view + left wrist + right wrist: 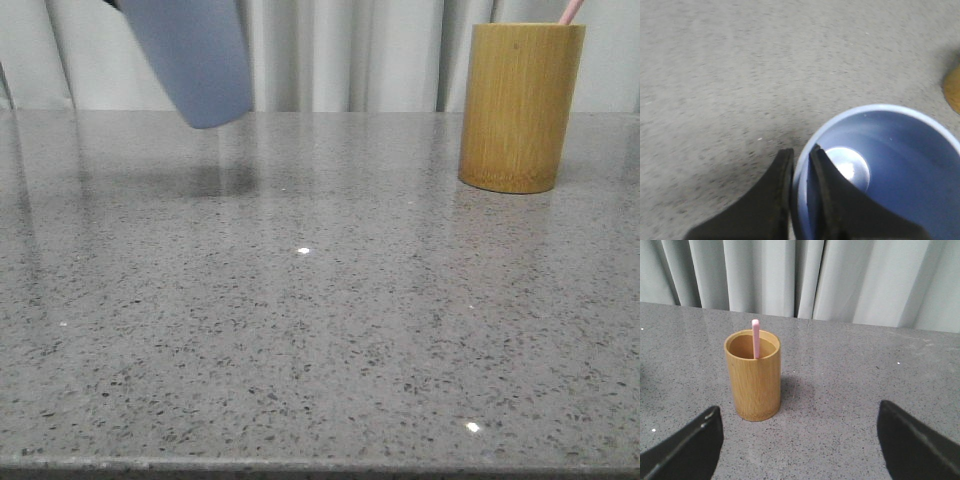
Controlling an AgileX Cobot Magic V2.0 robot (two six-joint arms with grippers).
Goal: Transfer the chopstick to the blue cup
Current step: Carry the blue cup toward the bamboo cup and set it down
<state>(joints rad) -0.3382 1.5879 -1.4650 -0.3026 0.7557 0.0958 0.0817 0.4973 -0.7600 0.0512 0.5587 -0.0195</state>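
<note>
My left gripper should keep holding the cup and move it about 7 cm toward the bamboo cup and about 5 cm down until its base is on the tabletop. It's too early to let go, as the blue cup's base [218, 118] hangs tilted above its shadow there.
The blue cup [195, 55] hangs tilted in the air above the table at the back left, its base off the surface. My left gripper [801, 155] is shut on the cup's rim [799, 175], one finger inside and one outside; the cup is empty. The gripper itself is out of the front view. A pink chopstick [755, 338] stands in the bamboo holder [754, 375], only its upper end showing; its tip shows in the front view [571, 11] above the holder [516, 105] at the back right. My right gripper [799, 440] is open and empty, short of the holder.
The grey speckled table [320, 330] stretches to a front edge near the camera. Pale curtains [350, 50] hang behind the table's far edge. The cup's shadow [165, 182] lies on the table under it.
</note>
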